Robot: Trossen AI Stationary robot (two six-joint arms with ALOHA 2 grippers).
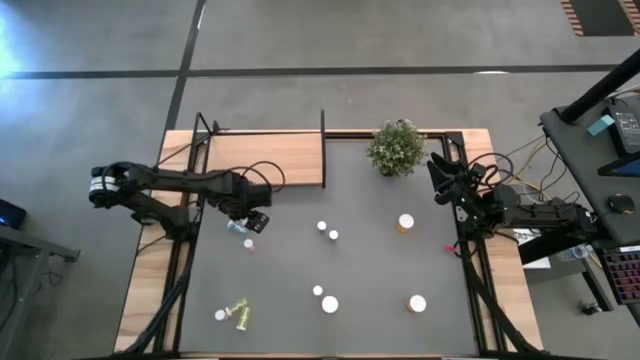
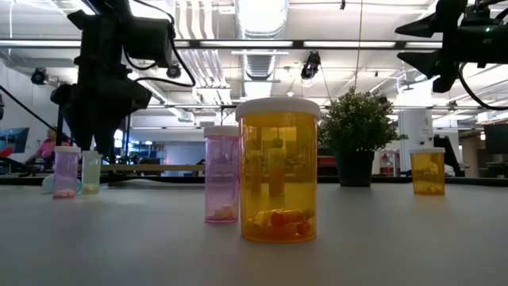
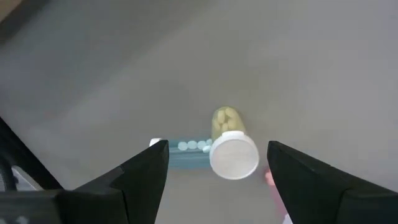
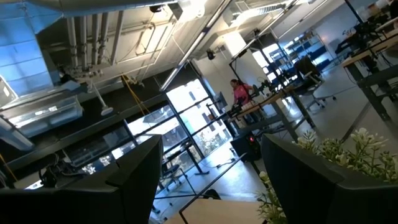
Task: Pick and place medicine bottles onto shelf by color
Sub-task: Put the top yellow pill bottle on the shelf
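The yellow bottle should go on the shelf by color, so my left gripper will next grab it by its white cap point(image 3: 234, 155).
My left gripper point(image 1: 252, 219) points down, open, above a cluster of medicine bottles near the table's left side. In the left wrist view its fingers point(image 3: 149, 174) stand either side of an upright yellow-green bottle point(image 3: 231, 149) with a white cap, without touching it. A bluish bottle point(image 3: 186, 151) lies on its side beside it, and a pink bottle point(image 1: 249, 243) stands close by. The light-wood shelf point(image 1: 265, 160) sits at the far left. My right gripper point(image 4: 211, 180) waits open at the far right by the plant, tilted upward.
Other white-capped bottles are around the table: two small ones mid-table point(image 1: 327, 230), orange ones point(image 1: 406, 222) point(image 1: 417, 303), two near the front point(image 1: 325, 298), and two yellow-green ones lying front left point(image 1: 240, 315). A potted plant point(image 1: 396, 147) stands at the far edge.
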